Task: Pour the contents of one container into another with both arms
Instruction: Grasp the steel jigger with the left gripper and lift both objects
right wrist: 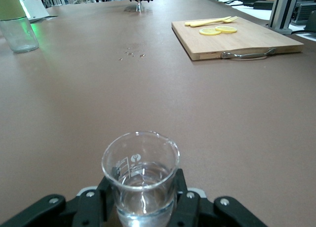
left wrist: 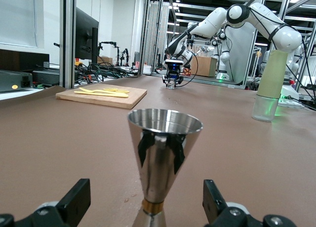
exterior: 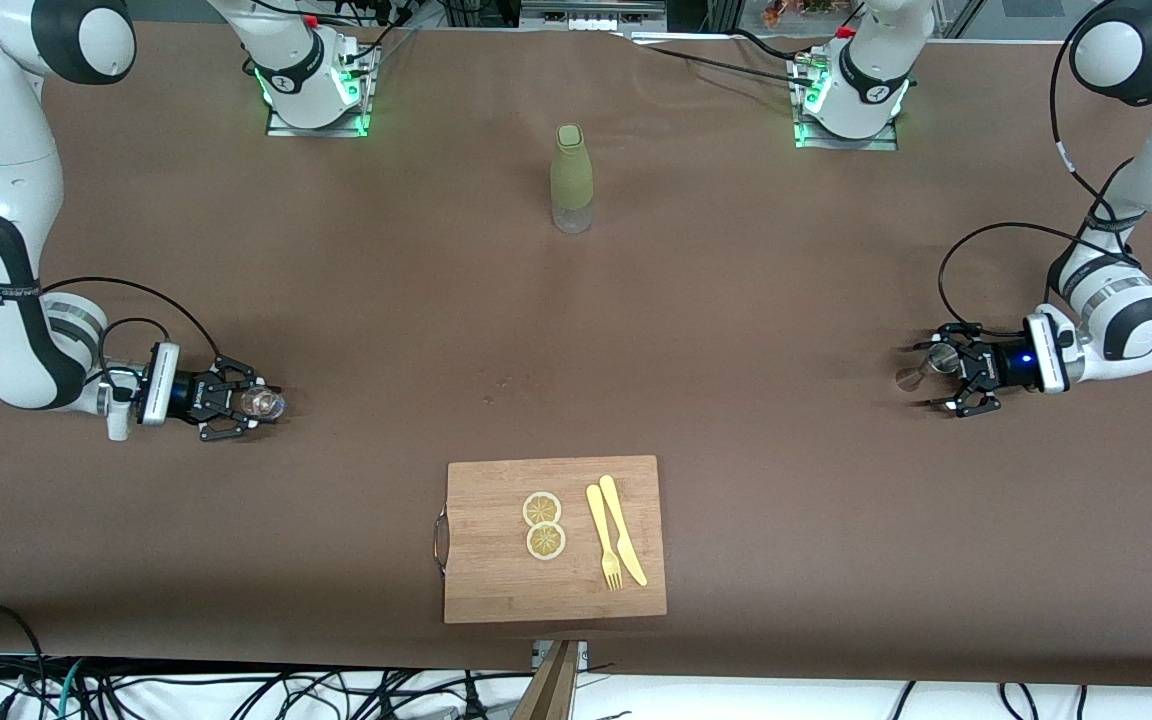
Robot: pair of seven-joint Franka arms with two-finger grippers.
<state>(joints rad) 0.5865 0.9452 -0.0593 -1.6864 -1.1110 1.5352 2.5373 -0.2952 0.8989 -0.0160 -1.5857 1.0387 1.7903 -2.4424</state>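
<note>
My left gripper grabs the jigger by its narrow middle (left wrist: 153,206) next, where its cones meet, since its steel sides slope outward to a wide rim.
A small glass beaker (right wrist: 141,163) with clear liquid stands upright at the right arm's end of the table, and my right gripper (right wrist: 141,200) is shut on it; the front view shows that beaker (exterior: 264,403) in the right gripper (exterior: 254,404), low at the table. At the left arm's end stands a steel jigger (exterior: 920,366), upright on the cloth. My left gripper (exterior: 928,377) is open around it. In the left wrist view the jigger (left wrist: 164,153) rises between the left gripper's (left wrist: 146,209) wide-apart fingers (left wrist: 75,202) without touching either.
A bottle with a green sleeve (exterior: 572,180) stands mid-table toward the robots' bases. A wooden cutting board (exterior: 491,575) near the front camera carries two lemon slices (exterior: 543,525), a yellow fork (exterior: 604,538) and a knife (exterior: 623,528). Small droplets (right wrist: 131,53) lie on the brown cloth.
</note>
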